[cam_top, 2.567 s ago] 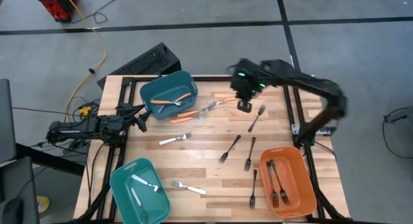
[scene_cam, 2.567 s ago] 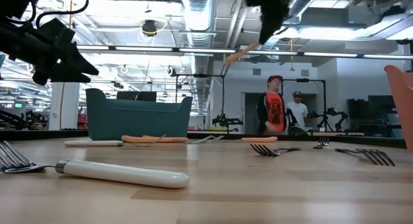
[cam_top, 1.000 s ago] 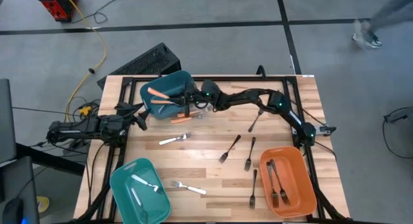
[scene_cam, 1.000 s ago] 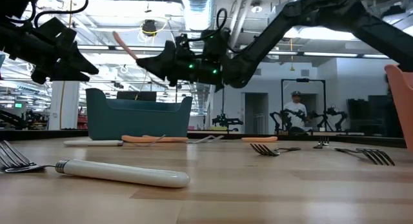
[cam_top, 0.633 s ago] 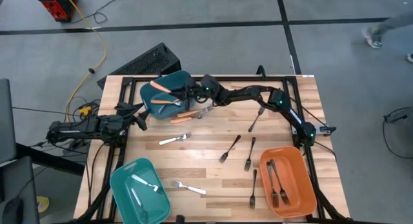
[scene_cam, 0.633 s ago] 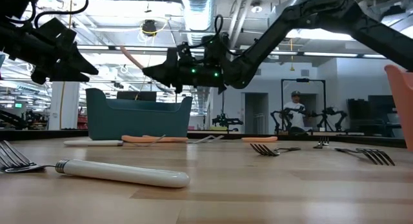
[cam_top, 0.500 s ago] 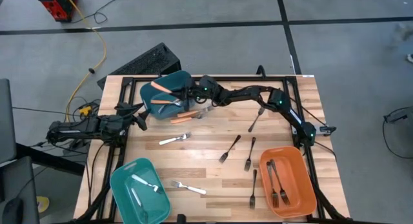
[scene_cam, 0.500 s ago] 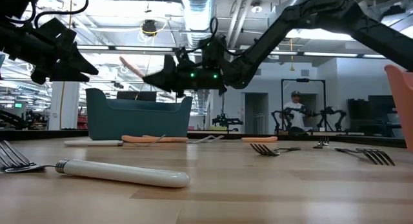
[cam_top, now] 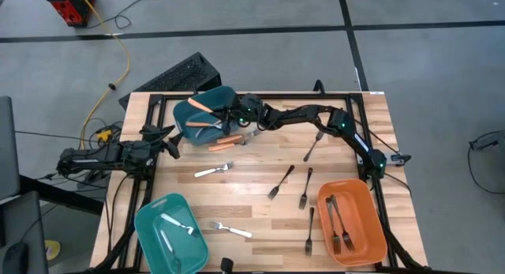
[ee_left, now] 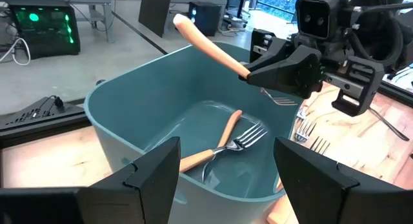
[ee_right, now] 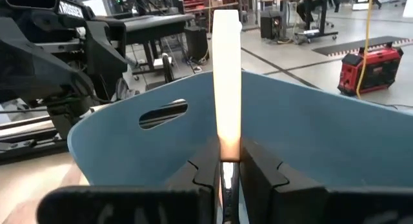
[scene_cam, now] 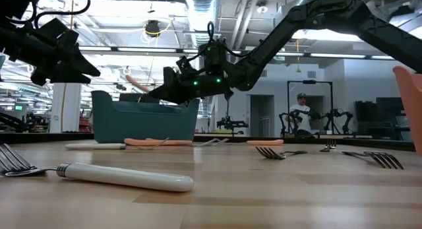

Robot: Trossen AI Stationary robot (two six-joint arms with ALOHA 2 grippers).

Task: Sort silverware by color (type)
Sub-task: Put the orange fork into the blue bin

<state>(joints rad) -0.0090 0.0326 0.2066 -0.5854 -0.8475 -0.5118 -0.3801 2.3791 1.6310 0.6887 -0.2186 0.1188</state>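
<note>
The orange-handled fork's lower end (ee_right: 230, 185) is inside the far teal bin's rim (ee_right: 103, 111), so it is time for my right gripper to open now.
My right gripper (cam_top: 225, 114) reaches across the far side of the table and hangs over the far teal bin (cam_top: 183, 114), shut on an orange-handled fork (cam_top: 199, 106). Its orange handle (scene_cam: 134, 80) sticks out past the fingertips above the bin. Two orange-handled utensils (ee_left: 219, 146) lie on the bin's floor. Three more orange-handled forks (cam_top: 229, 141) lie on the table beside the bin. My left gripper (ee_left: 222, 185) waits open at the table's left edge, pointing at the bin. My right gripper pinches the fork between its two fingers at the lower end of the orange handle (ee_right: 225, 153), the handle running on along the fingers and out past them. The fingers slant down from the table's right. The fork's lower end is inside the bin's rim, handle tilted upward.
White forks (cam_top: 215, 170) (cam_top: 230, 229) and several black forks (cam_top: 280, 181) (cam_top: 304, 187) (cam_top: 309, 230) (cam_top: 314, 144) lie on the wood. A near teal bin (cam_top: 150, 219) holds white forks; an orange bin (cam_top: 364, 197) at the near right holds black ones. A person stands in the room behind.
My right gripper has come down toward the far teal bin and tipped forward, still shut on the fork. The orange handle, which stood high above the bin, now sits just above its rim.
</note>
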